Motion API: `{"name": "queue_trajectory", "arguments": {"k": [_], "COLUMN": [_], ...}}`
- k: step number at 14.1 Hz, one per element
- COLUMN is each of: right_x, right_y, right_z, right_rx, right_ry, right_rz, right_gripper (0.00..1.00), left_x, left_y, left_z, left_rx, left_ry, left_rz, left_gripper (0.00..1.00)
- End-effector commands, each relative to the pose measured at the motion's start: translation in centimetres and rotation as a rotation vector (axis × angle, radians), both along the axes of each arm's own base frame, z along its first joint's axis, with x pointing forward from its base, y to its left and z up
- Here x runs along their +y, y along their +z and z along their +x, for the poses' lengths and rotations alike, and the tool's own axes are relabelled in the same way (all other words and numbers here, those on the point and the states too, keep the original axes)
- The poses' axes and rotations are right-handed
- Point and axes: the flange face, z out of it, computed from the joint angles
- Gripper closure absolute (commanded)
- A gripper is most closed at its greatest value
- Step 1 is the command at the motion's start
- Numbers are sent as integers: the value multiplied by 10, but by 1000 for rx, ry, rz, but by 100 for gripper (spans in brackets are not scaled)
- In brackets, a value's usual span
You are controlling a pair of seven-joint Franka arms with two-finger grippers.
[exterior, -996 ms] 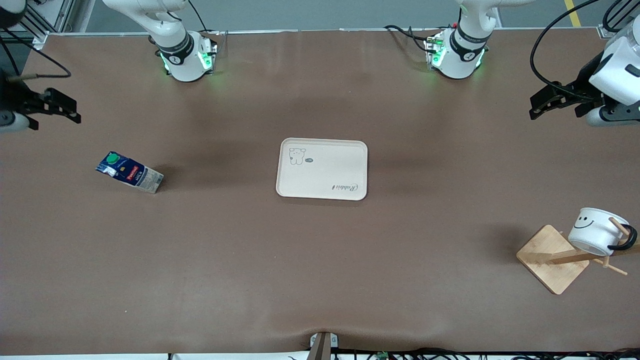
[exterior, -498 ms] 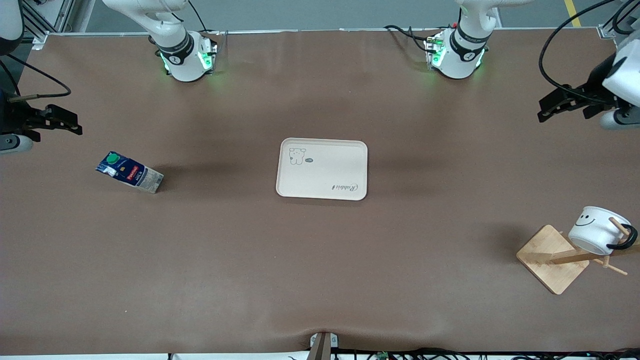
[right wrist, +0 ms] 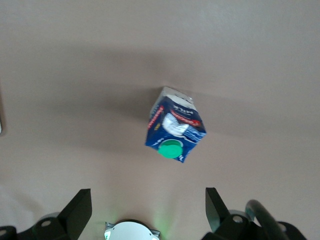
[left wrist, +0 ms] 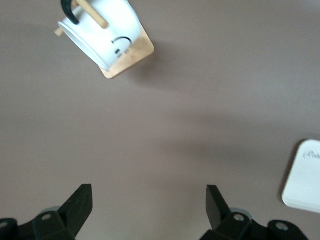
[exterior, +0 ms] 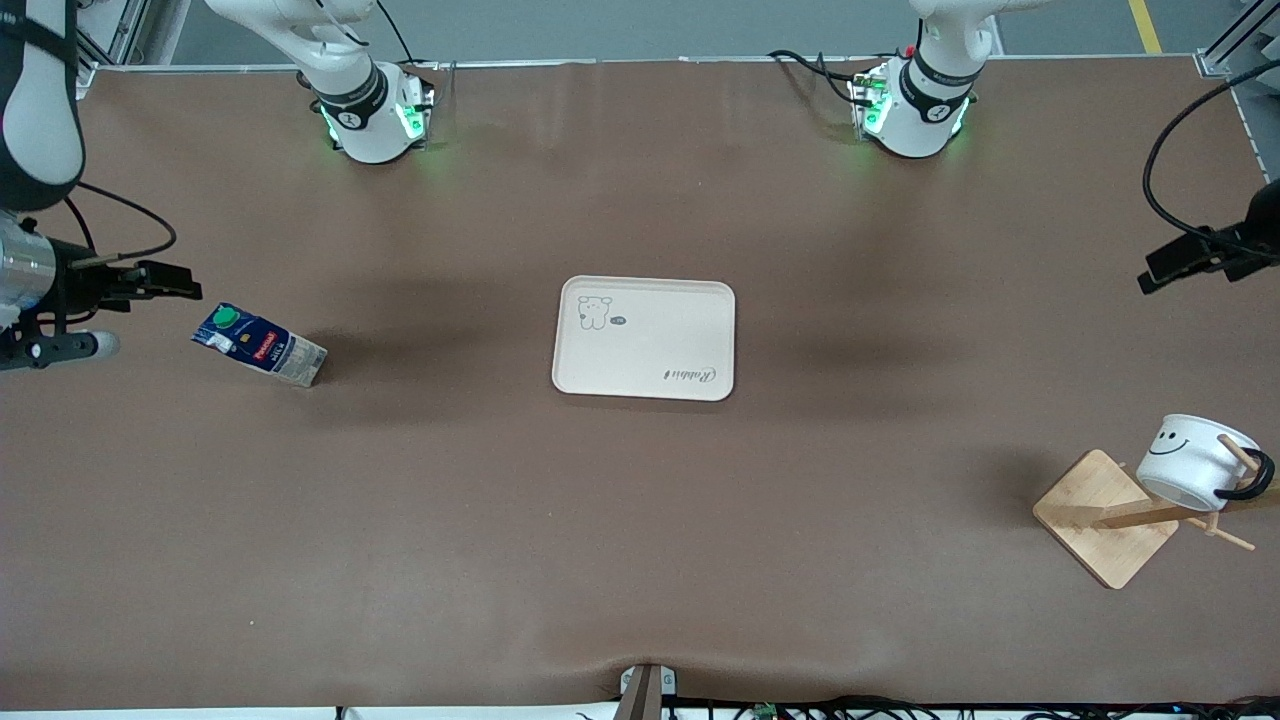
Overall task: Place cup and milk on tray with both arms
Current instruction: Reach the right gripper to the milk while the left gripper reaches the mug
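The white cup needs to go on the tray, so my left gripper needs to grab the cup by its rim next.
The milk stands tilted on the table toward the right arm's end; it also shows in the right wrist view. My right gripper is open and empty, in the air just beside the milk's green cap. The cup hangs by its black handle on a wooden stand's peg at the left arm's end; it also shows in the left wrist view. My left gripper is open and empty, over the table's edge, well apart from the cup. The tray lies bare at the table's middle.
The stand's square bamboo base sits under the cup, near the table's end. The right arm's base and the left arm's base stand at the table's back edge. A tray corner shows in the left wrist view.
My right gripper has come down toward the milk's cap. My left gripper has swung outward toward the table's end and toward the cup's side. Milk, cup and tray have not moved.
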Motion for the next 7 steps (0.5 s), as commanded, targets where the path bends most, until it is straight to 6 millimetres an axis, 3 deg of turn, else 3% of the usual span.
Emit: {"name": "queue_trajectory", "arguments": {"k": [1, 4, 5, 7], "right_x": [-26, -31, -29, -37], "right_y": [-28, -75, -79, -81], "right_z": [7, 5, 5, 13], "right_rx": [55, 150, 146, 130], "right_ry": [-48, -58, -52, -49], "right_rz": [31, 44, 41, 17], "right_gripper": [0, 0, 0, 0], "left_x": [22, 74, 90, 105], "left_y": [-20, -70, -86, -109], "left_z": [0, 10, 16, 26], "left_rx": [-53, -150, -175, -203], "left_ry": [22, -38, -82, -114], "left_rz": [-6, -94, -118, -147], "left_gripper": [0, 0, 0, 0]}}
